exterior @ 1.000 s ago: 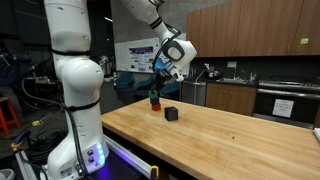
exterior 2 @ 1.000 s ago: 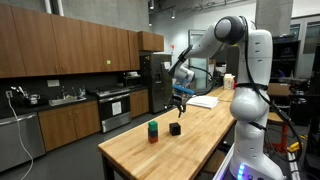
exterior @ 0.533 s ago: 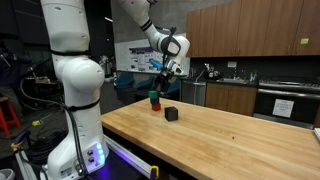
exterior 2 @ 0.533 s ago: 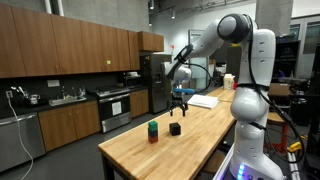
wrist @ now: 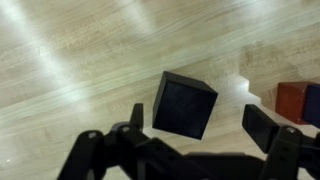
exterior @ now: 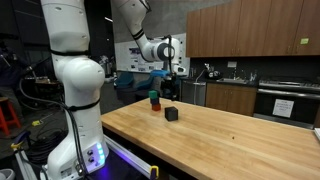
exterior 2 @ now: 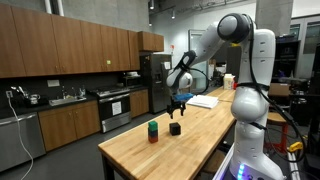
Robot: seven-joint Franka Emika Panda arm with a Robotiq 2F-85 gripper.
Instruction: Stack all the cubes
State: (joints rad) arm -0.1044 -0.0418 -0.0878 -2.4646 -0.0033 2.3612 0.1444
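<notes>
I should next grab the black cube from above by two opposite sides, so its bottom is free to stack onto the green cube.
The black cube (wrist: 184, 104) lies on the wooden table, between my open fingers in the wrist view. It also shows in both exterior views (exterior: 171, 114) (exterior 2: 175, 128). The green cube (exterior 2: 153, 127) sits on a blue cube on top of the red cube (exterior 2: 153, 136) a short way off; this stack also shows in an exterior view (exterior: 155, 100). An edge of the red cube (wrist: 299, 101) shows at the right of the wrist view. My gripper (wrist: 200, 125) is open and empty, hovering above the black cube (exterior: 170, 80) (exterior 2: 177, 101).
The wooden table (exterior: 230, 140) (exterior 2: 120, 150) runs long, with edges near the cubes. Kitchen cabinets and counters stand behind. The robot's white base (exterior: 75, 90) stands at the table's side.
The arm has moved from above the green-blue-red stack toward the black cube and now hovers over it. The cubes have not moved.
</notes>
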